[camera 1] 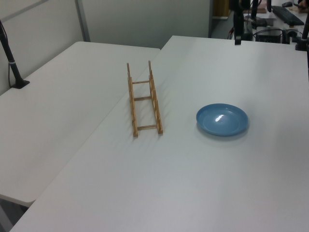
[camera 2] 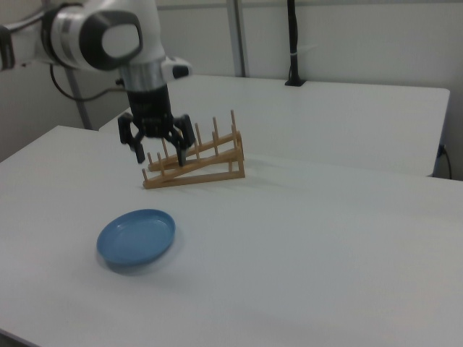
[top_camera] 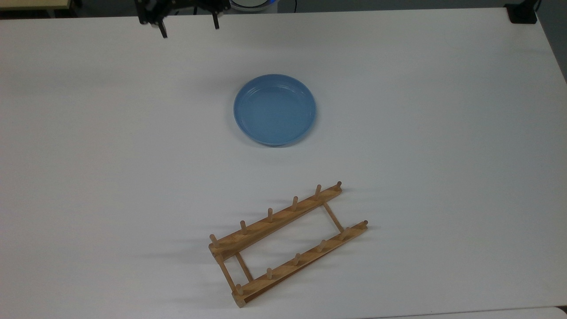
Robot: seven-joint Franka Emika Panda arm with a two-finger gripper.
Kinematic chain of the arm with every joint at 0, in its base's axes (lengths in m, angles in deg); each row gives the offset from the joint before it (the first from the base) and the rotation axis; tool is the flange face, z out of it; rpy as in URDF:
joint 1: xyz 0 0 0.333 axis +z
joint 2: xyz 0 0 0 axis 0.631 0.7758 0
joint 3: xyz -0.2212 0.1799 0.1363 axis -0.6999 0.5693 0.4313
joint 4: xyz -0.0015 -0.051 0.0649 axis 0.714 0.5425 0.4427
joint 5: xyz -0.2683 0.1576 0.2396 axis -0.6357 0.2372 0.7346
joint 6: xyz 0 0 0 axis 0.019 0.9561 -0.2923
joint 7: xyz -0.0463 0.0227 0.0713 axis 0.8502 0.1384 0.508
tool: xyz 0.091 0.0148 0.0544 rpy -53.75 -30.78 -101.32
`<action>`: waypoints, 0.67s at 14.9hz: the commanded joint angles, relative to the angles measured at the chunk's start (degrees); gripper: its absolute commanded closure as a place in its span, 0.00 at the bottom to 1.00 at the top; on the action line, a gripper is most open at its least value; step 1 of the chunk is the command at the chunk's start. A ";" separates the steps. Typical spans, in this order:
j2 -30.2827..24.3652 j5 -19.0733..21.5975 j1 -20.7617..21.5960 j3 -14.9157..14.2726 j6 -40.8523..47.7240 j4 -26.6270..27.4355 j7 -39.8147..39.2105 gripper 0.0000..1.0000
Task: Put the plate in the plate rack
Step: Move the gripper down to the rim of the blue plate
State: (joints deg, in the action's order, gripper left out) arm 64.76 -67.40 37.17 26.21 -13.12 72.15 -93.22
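Observation:
My gripper will grab the blue plate by its rim point(camera 1: 245, 115) next, so it can stand the plate in the wooden plate rack point(camera 1: 154, 99).
The light-blue plate point(top_camera: 275, 110) point(camera 1: 222, 120) point(camera 2: 136, 236) lies flat on the white table, nothing touching it. The wooden plate rack point(top_camera: 277, 220) point(camera 1: 154, 99) point(camera 2: 195, 178) stands empty with its pegs up, set at an angle near the top view's bottom edge. My gripper point(top_camera: 190, 27) point(camera 2: 160, 155) hangs open in the air at the top view's upper edge, well away from the plate and to the top view's left of it. In the right view it hovers above the table, beyond the plate, overlapping the rack's near end. Nothing is between its fingers point(top_camera: 164, 33).
A second white table point(camera 1: 58, 106) adjoins the work table point(top_camera: 421, 133) on the rack's side. A black clamp post point(camera 1: 14, 67) point(camera 2: 293, 43) stands on it. Another black mount point(top_camera: 522, 13) sits on the work table's corner. Desks with equipment lie beyond the table's far edge.

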 commanded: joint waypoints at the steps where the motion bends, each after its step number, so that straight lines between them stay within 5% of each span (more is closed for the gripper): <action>1: 0.04 -0.60 0.81 0.01 -10.74 8.97 -0.82 0.00; 5: 1.52 -0.51 0.98 0.18 -22.01 16.20 -0.29 0.00; 10: 8.03 -0.51 2.65 1.33 -27.82 16.82 0.93 0.00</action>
State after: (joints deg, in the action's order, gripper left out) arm 70.04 -67.40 38.04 27.39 -37.22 88.27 -93.23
